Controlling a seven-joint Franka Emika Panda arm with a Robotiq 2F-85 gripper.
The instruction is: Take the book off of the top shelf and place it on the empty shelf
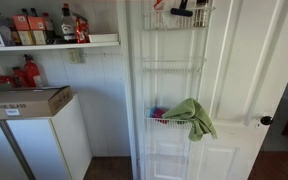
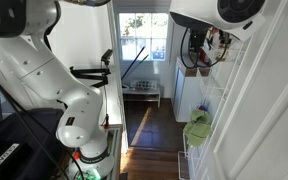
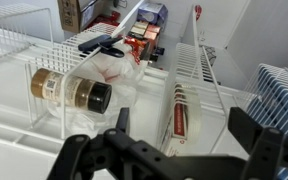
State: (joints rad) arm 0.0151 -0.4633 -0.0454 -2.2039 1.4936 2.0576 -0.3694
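Note:
The book's far end has to stay free to go into the empty shelf. My gripper needs to grab the book (image 3: 183, 112) by its near end.
In the wrist view the book (image 3: 183, 112), thin with a red-orange and white cover, stands on edge in the top shelf (image 3: 206, 72), a white wire basket. My gripper (image 3: 184, 135) is open just above it, one finger on each side, not touching it. In an exterior view the gripper (image 2: 196, 48) is at the top of the white rack. The top shelf (image 1: 176, 24) lies at the frame's upper edge, with a bit of red in it. The empty shelf (image 1: 174, 66) is the tier below, with nothing in it.
A brown jar (image 3: 69, 90) and a black object with a handle (image 3: 104, 45) lie in the top basket beside the book. A green cloth (image 1: 191, 118) hangs over a lower tier. A wall shelf with bottles (image 1: 44, 42) and a white cabinet (image 1: 39, 145) stand beside the rack.

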